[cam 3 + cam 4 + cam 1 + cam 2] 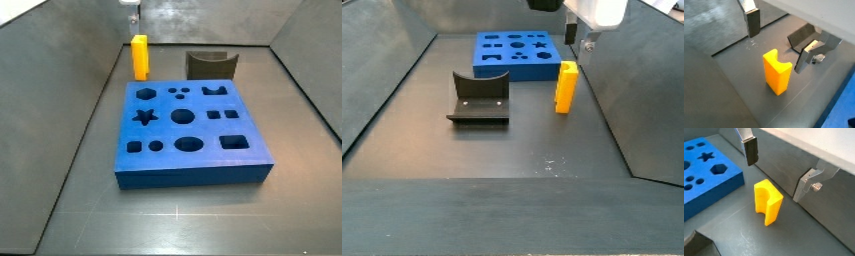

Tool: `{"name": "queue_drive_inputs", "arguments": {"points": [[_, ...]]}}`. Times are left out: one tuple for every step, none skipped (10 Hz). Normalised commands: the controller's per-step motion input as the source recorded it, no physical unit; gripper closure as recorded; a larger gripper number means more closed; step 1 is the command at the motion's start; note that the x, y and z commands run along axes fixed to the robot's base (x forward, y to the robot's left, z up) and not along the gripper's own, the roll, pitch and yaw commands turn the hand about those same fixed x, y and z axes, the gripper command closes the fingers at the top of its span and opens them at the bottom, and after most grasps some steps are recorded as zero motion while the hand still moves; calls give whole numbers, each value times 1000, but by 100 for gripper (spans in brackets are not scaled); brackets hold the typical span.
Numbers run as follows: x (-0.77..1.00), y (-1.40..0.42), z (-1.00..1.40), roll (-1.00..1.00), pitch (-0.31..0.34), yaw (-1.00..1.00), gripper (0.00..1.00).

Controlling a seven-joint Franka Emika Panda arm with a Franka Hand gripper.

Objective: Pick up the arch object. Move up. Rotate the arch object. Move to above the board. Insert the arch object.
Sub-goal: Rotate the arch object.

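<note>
The gripper will next grab the arch object by its notched upper end, so that it can rotate it and insert it into the board (187,135).
The arch object (777,72) is a small yellow block that stands upright on the dark floor with its notch facing sideways; it also shows in the wrist view (767,202) and both side views (139,57) (567,87). My gripper (781,40) (781,167) hangs open above it. One dark-padded finger (752,22) is on one side and a silver finger plate (809,54) on the other, with nothing held between them. In a side view the gripper (587,38) sits just above and behind the block. The blue board (187,135) (516,55) (707,173) lies flat beside the arch object.
The dark L-shaped fixture (210,65) (478,100) (803,35) stands on the floor close to the arch object and the board. Grey walls (629,90) enclose the work area on all sides.
</note>
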Motion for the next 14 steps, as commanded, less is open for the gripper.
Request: {"name": "queue_drive_inputs", "arguments": {"points": [[24,12,-48,-34,-21,-238,0],[0,0,-1000,0,0,0,0],[10,0,-1000,0,-13,40,0],[13,-1,-1000,-2,-20,41,0],[17,-5,-1000,-8,-34,35,0],[19,-9,-1000,-13,-40,29,0],[17,-10,-913,-19,-44,25,0],[16,-11,-809,-24,-46,23,0],[18,-12,-671,-32,-50,22,0],[18,-12,-571,-37,-50,22,0],[21,-11,-437,-45,-50,21,0],[23,-10,-342,-50,-47,18,0],[26,-9,-253,-56,-45,18,0],[0,0,0,0,0,0,100]]}}
